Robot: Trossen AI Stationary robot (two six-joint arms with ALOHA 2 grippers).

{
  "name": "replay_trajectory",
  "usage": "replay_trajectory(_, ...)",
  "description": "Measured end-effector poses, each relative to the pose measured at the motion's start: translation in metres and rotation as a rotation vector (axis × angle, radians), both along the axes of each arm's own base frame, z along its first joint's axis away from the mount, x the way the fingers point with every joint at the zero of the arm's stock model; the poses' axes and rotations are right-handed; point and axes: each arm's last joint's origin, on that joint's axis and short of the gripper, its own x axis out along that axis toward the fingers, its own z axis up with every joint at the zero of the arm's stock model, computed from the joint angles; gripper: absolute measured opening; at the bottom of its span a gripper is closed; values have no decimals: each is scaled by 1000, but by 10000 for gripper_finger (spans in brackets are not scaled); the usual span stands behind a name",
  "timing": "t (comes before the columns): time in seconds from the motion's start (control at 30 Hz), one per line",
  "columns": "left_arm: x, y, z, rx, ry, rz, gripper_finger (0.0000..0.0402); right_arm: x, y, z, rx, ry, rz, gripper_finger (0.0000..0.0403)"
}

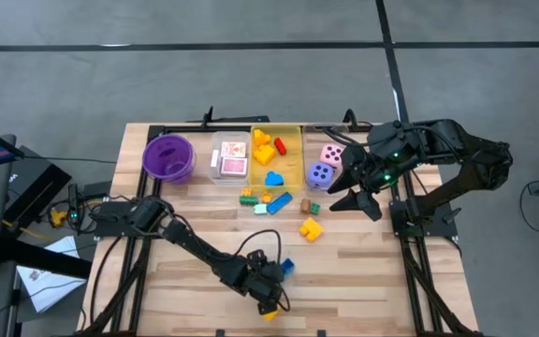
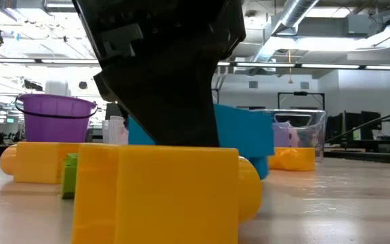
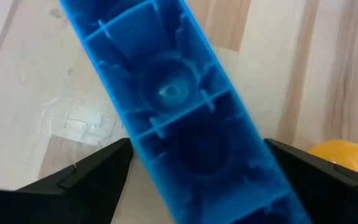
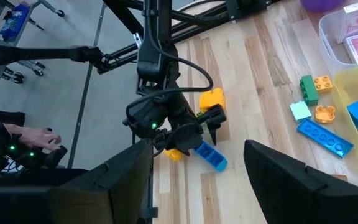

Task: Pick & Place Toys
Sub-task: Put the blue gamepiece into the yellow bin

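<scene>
My left gripper will next grab the blue brick's long sides, then the brick joins the other blocks in the yellow bin [image 1: 276, 168].
A blue brick [image 3: 185, 118] lies on the table near its front edge, hollow side toward my left wrist camera; it also shows in the high view [image 1: 286, 267]. My left gripper [image 1: 273, 283] points steeply down over it, open, one finger [image 3: 95, 177] on each side of the brick. Whether a fingertip touches it I cannot tell. A yellow block [image 2: 154, 193] sits just in front of the brick, and another yellow block [image 4: 211, 99] lies beside the gripper. My right gripper [image 1: 349, 198] hangs open above the table's right side, holding nothing.
At the back stand a purple bowl [image 1: 168, 156], a clear bin [image 1: 230, 157] with cards, a yellow bin [image 1: 277, 154] with blocks, and a clear bin [image 1: 324, 164] with two dice. Loose blocks [image 1: 269, 199] lie mid-table, and a yellow one [image 1: 310, 227] to their right.
</scene>
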Motion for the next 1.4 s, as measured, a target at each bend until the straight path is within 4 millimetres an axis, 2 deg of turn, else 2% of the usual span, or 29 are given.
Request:
replay_trajectory(0.27,0,0,0,6,-9,16,360,0,0,0,-6,-1,4,250)
replay_trajectory(0.6,1,4,0,-6,-37,158,360,0,0,0,-6,-2,5,250)
replay_trajectory(0.77,1,4,0,-25,-42,193,343,0,0,0,-6,-2,5,250)
replay_trajectory(1.03,1,3,3,-60,-53,239,276,0,0,0,-6,-2,5,250)
replay_trajectory(1.17,1,4,10,-82,-70,255,218,0,0,0,-6,-2,5,250)
replay_trajectory(1.33,0,7,24,-103,-95,265,125,0,0,0,-2,-3,3,250)
replay_trajectory(1.4,2,11,33,-121,-116,277,125,-4,1,2,0,-11,10,250)
